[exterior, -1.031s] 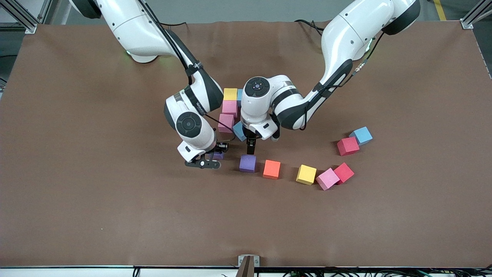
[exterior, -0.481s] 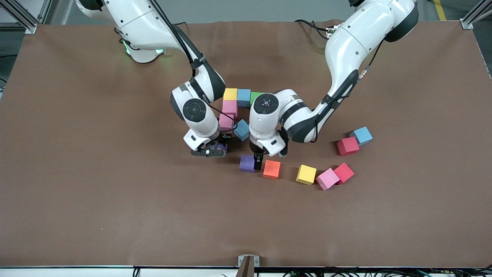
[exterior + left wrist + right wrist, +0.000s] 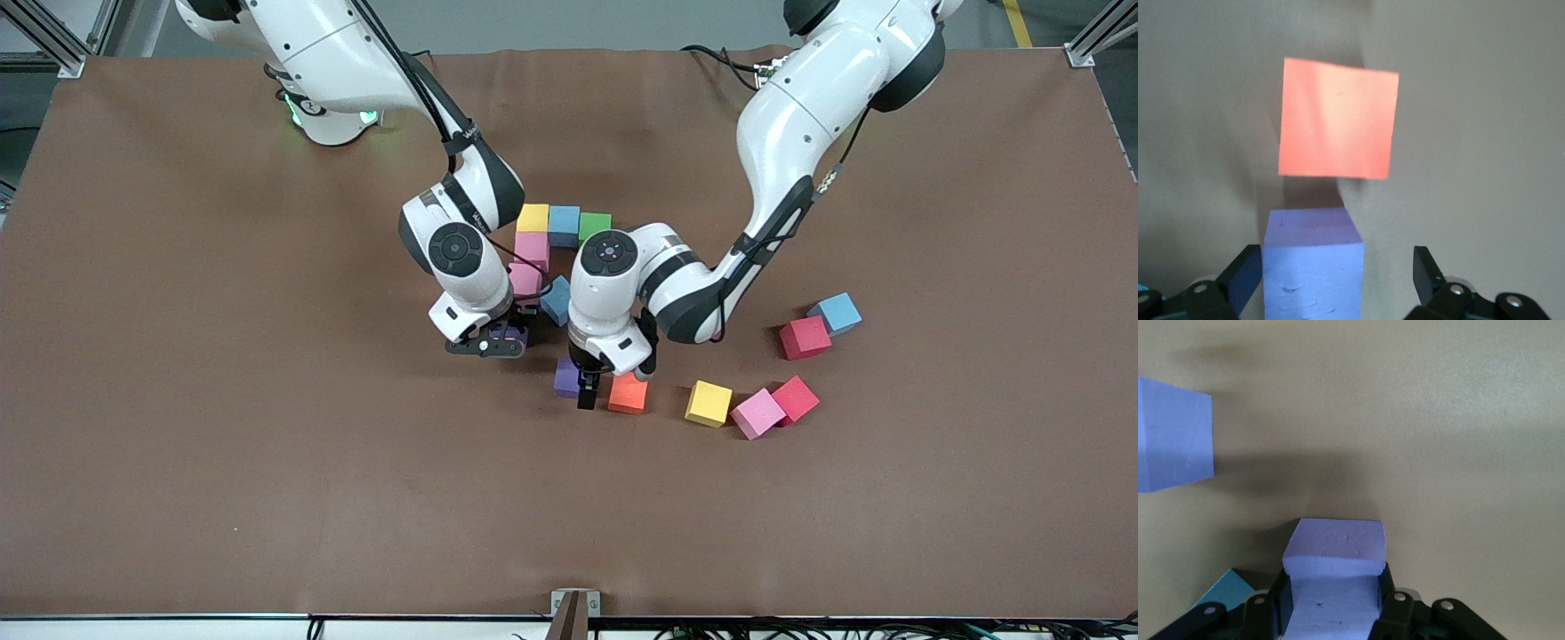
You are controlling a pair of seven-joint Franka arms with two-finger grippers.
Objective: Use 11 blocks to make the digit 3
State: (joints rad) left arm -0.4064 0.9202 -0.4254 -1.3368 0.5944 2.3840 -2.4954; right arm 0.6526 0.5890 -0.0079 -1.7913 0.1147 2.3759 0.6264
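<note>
I need to lower my left gripper before I close it on the purple block, because my fingers are above the purple block's top.
A part-built figure of blocks lies mid-table: yellow [image 3: 532,217], light blue [image 3: 564,225] and green [image 3: 595,225] in a row, two pink [image 3: 532,249] [image 3: 524,280] running nearer the camera, and a tilted light blue block [image 3: 556,300]. My right gripper [image 3: 492,345] [image 3: 1333,600] is shut on a purple block [image 3: 508,336] [image 3: 1333,577] just by the nearer pink one. My left gripper [image 3: 582,384] [image 3: 1336,277] is open and low, its fingers straddling a second purple block [image 3: 566,378] [image 3: 1313,260]. An orange block [image 3: 628,393] [image 3: 1338,127] lies beside it.
Toward the left arm's end lie loose cubes: yellow [image 3: 709,403], pink [image 3: 757,413] touching a red one [image 3: 796,398], and another red [image 3: 805,337] against a light blue [image 3: 836,313]. Both arms crowd the table's middle.
My left gripper has come toward the front camera and dropped around the loose purple block. My right gripper has carried its purple block in toward the pink blocks.
</note>
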